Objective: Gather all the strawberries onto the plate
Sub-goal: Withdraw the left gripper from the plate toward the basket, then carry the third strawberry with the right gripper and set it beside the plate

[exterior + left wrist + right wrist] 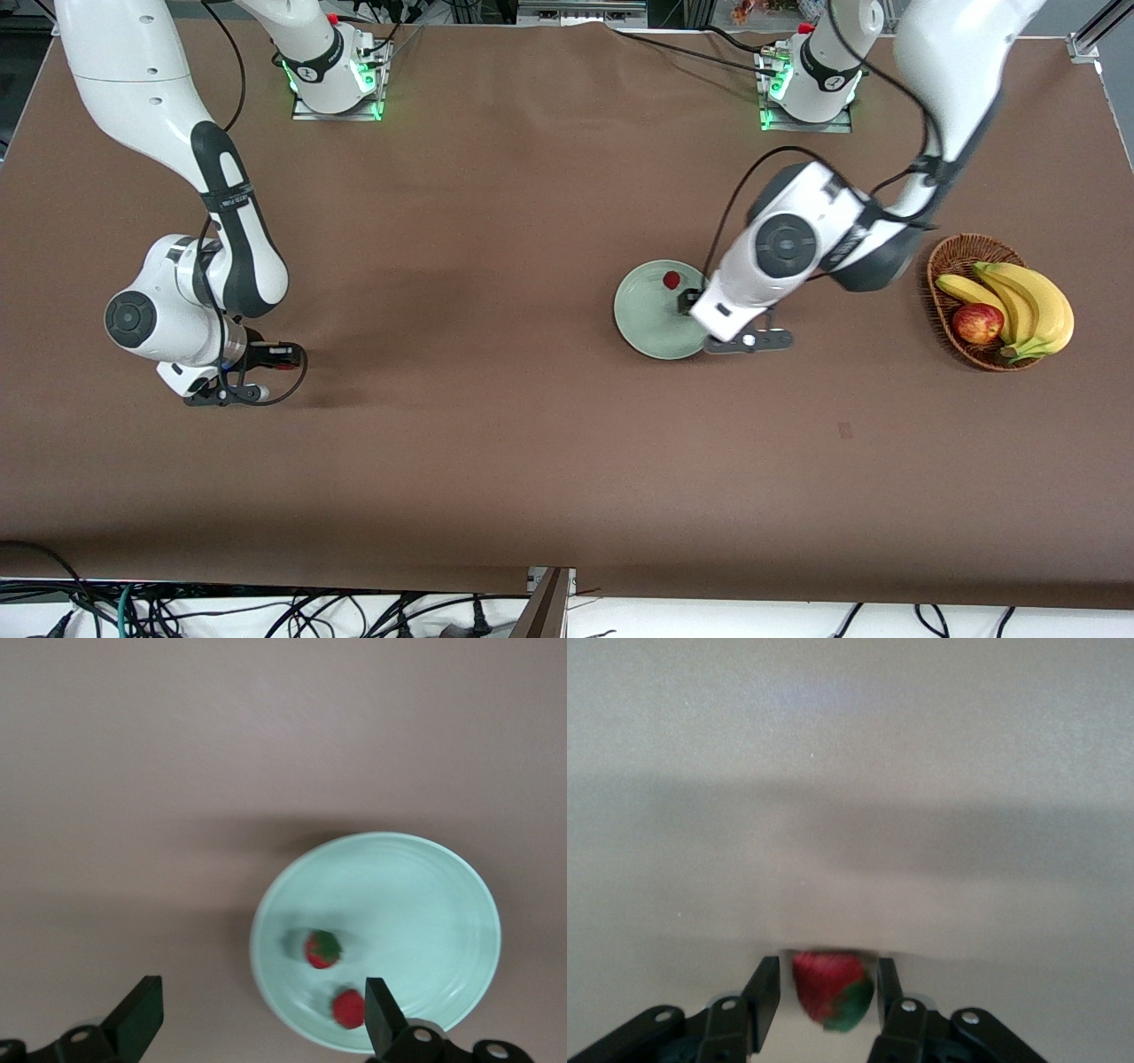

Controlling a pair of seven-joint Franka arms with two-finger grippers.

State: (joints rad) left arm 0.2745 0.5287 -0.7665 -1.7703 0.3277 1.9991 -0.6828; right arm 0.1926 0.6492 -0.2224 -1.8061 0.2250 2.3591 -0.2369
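Observation:
The robot's right gripper should set the third strawberry down beside the green plate, so it should grab the strawberry by its red body [826, 979] next.
The pale green plate [642, 315] lies toward the left arm's end of the table. The left wrist view shows the plate [416, 895] with two strawberries in it, one with its green cap up [322, 949] and one by the rim [348, 1008]. The front view shows only one of them [671, 280]. My left gripper [689, 301] hangs over the plate's edge, wide open and empty [261, 997]. My right gripper [276, 354] is low at the right arm's end. Its fingers stand narrowly either side of the third strawberry [831, 988], with a small gap showing.
A brown wicker basket [948, 266] with bananas [1028, 306] and a red apple [977, 322] stands at the left arm's end, beside the plate. The brown table runs wide between the two arms.

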